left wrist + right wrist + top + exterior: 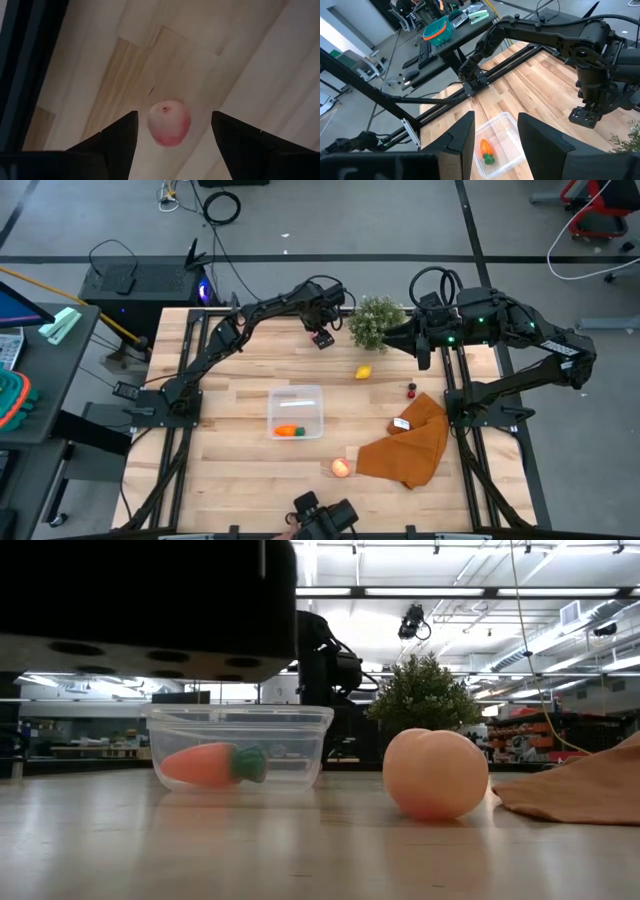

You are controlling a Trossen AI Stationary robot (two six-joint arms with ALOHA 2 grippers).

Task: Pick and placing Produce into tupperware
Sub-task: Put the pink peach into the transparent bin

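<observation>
I should next grab the pale round piece by its blushed sides with my left gripper to put it into the tupperware [296,410].
The clear tupperware [296,410] stands mid-table and holds the orange carrot [288,431]; both also show in the low view, the tupperware [240,740] and the carrot [208,765]. The lemon [364,372], the tiny red piece [411,389] and the peach [342,467] lie on the wood. My left gripper [321,338] is open at the far middle. In its wrist view the pale round peach with a red blush [169,123] shows between the open fingers [173,116], touching neither. My right gripper [392,338] is open and empty beside the plant; its wrist view [496,135] looks toward the tupperware [497,145].
A bushy green potted plant [375,320] stands at the far middle between the two grippers. A brown-orange cloth [410,442] lies crumpled at the near right, beside another round fruit [435,773]. Black rails run along the table's left and right sides.
</observation>
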